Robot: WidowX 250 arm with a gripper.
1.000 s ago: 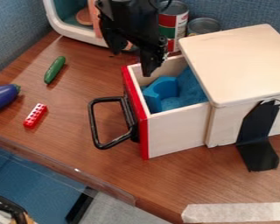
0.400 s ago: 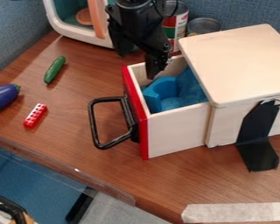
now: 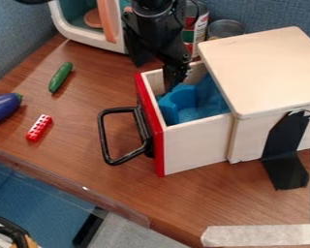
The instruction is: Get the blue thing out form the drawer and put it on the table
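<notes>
The blue thing needs to come out of the drawer [image 3: 195, 149] and go onto the table, so my gripper will grab it by its chunky angular body next.
My black gripper [image 3: 155, 76] hangs at the drawer's back left corner, its fingers spread. One finger stands outside, behind the red front, and the other dips inside by the blue thing's upper edge; whether it touches is unclear. The blue thing [image 3: 178, 100] is a chunky angular piece lying in the pulled-out wooden drawer [image 3: 195, 149]. Around it the drawer's inside is blue too, so its right edge is hard to make out. Part of the drawer sits under the cabinet's pale top [image 3: 264, 68]. The table [image 3: 86, 104] is brown wood.
A black handle [image 3: 104, 138] juts left from the drawer. On the table's left lie a cucumber [image 3: 60, 77], a red brick [image 3: 39, 128] and an eggplant [image 3: 4, 107]. Cans [image 3: 224, 29] and a white-rimmed toy box [image 3: 86, 39] stand behind. Black tape [image 3: 284, 160] hangs off the cabinet.
The gripper has shifted slightly right and come down, so its right finger is now lower inside the drawer, close to the blue thing. The drawer and the objects have stayed put.
</notes>
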